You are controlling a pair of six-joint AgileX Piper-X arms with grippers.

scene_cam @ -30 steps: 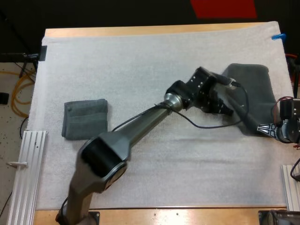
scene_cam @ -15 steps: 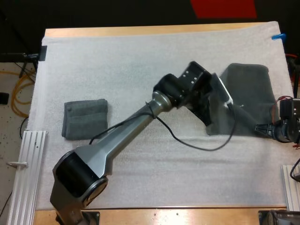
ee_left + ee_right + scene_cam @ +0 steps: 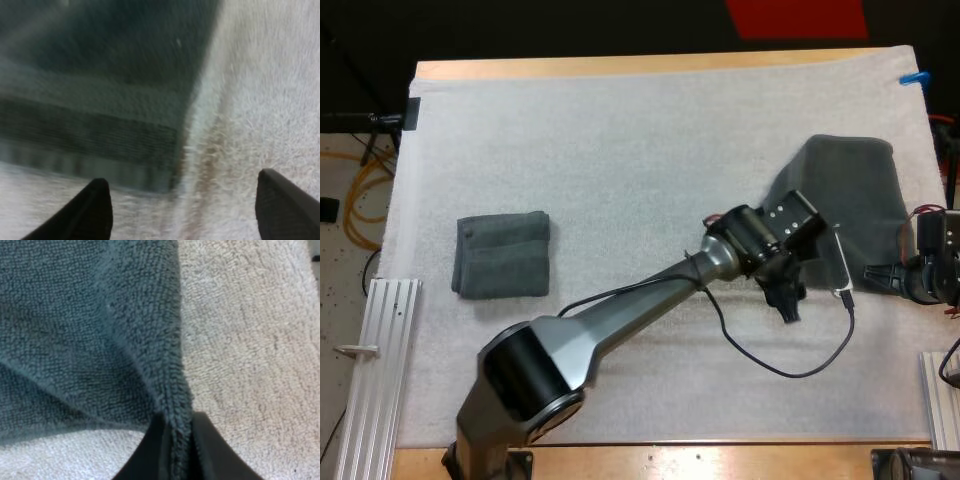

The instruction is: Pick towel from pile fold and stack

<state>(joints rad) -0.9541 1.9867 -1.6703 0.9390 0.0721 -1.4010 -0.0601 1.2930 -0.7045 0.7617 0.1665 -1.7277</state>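
Observation:
I should fold the towel, so next I need to pick it up with my left gripper by its hemmed corner (image 3: 162,172), which lies open to the fingers.
A dark grey-green towel (image 3: 855,195) lies spread on the white mat (image 3: 620,150) at the right. My left gripper (image 3: 788,302) hovers just off the towel's near left corner, open, with nothing between its fingers. In the left wrist view the towel's hemmed corner (image 3: 150,150) lies on the mat just beyond my open left gripper (image 3: 182,212). My right gripper (image 3: 876,273) is shut on the towel's near right edge. The right wrist view shows a pinched ridge of towel (image 3: 165,390) running into my right gripper (image 3: 176,450). A folded towel (image 3: 502,254) rests at the left of the mat.
Aluminium rails stand at the table's near left (image 3: 375,370) and near right (image 3: 942,395) corners. Bare mat stretches between the folded towel and the spread one. My left arm (image 3: 640,300) crosses the middle of the mat diagonally.
My left gripper pulled the towel's corner leftward, then swung toward the near side, let go and opened. The right gripper stayed shut on the towel's edge.

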